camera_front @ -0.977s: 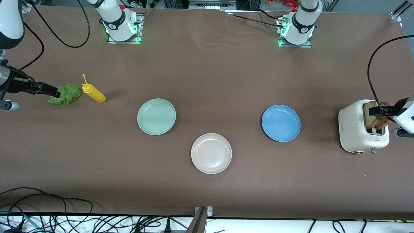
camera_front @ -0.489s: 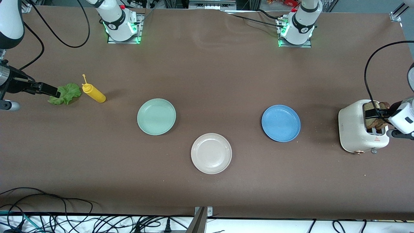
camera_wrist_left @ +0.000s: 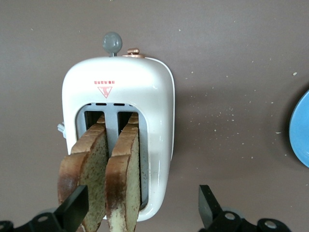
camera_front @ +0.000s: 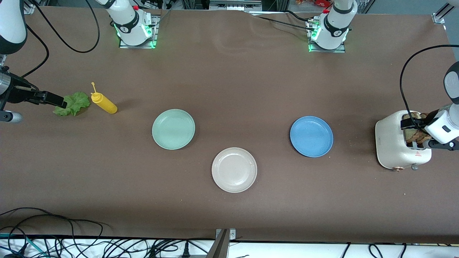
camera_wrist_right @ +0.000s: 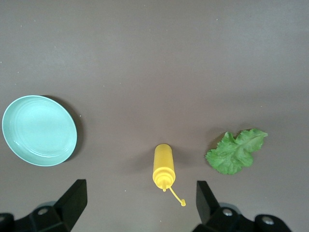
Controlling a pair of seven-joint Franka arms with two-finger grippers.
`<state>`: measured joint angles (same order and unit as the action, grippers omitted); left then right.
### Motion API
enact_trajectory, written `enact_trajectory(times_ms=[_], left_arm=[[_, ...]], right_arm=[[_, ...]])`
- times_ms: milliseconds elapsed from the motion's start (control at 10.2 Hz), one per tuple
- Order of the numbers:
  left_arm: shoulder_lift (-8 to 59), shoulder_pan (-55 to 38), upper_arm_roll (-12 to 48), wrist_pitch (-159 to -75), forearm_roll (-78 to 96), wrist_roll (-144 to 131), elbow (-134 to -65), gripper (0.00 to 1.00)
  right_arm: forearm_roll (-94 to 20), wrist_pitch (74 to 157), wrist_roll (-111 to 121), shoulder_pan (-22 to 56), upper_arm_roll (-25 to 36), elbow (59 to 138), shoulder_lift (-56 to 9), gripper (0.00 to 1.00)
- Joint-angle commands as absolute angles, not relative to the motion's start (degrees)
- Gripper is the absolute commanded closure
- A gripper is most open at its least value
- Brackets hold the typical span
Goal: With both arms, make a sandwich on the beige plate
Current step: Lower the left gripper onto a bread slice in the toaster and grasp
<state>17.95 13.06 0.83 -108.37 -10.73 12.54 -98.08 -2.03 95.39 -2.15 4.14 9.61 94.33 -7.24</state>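
Observation:
I need to lower my left gripper about 2 cm before closing it, because its fingers are above the bread slices in the white toaster (camera_front: 391,141) (camera_wrist_left: 140,75) and would miss if they closed now.
The beige plate (camera_front: 234,170) sits bare near the table's middle, closest to the front camera of the plates. Two brown bread slices (camera_front: 415,128) stand upright in a white toaster (camera_front: 391,141). In the left wrist view they show as one slice (camera_wrist_left: 87,162) and a second slice (camera_wrist_left: 125,164). My left gripper (camera_front: 411,124) (camera_wrist_left: 140,208) hangs open just over them, touching nothing. The lettuce leaf (camera_front: 74,103) (camera_wrist_right: 236,152) lies flat at the right arm's end. My right gripper (camera_front: 54,100) (camera_wrist_right: 140,199) is open in the air, holding nothing, over the table by the lettuce.
A yellow squeeze bottle (camera_front: 104,103) (camera_wrist_right: 163,166) lies beside the lettuce. A pale green plate (camera_front: 173,129) (camera_wrist_right: 38,130) and a blue plate (camera_front: 311,136) (camera_wrist_left: 301,130) sit farther from the camera than the beige one. Cables run along the table's near edge.
My left gripper has moved down toward the bread slices. The right arm and all items on the table stay where they were.

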Motion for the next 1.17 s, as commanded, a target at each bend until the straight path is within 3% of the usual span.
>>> enact_trajectory(times_ms=[0,195,293,586,782,1075], left_arm=[[14.9,14.8,1.1,-111.8,-9.3,13.6,-103.0,0.00],[13.7,15.6,1.0,-115.9,-7.4,13.7,-106.6,0.03],[13.4,15.6,1.0,-116.7,-7.2,13.7,-107.3,0.11],[12.8,16.7,1.0,-118.2,-7.2,15.4,-108.2,0.84],[12.9,17.5,1.0,-117.8,-7.2,17.9,-108.0,1.00],[13.0,17.6,0.9,-116.2,-7.2,19.5,-105.7,1.00]], right_arm=[[-3.0,95.3,-1.5,3.9,9.7,93.7,-7.4,0.00],[-3.0,95.2,-1.5,3.9,9.6,93.7,-7.4,0.00],[-3.0,95.3,-1.5,3.9,9.6,93.7,-7.4,0.00],[-3.0,95.3,-1.5,3.9,9.6,93.7,-7.4,0.00],[-3.0,95.3,-1.7,4.0,9.6,93.7,-7.4,0.00],[-3.0,95.2,-2.3,4.0,9.6,93.7,-7.4,0.00]])
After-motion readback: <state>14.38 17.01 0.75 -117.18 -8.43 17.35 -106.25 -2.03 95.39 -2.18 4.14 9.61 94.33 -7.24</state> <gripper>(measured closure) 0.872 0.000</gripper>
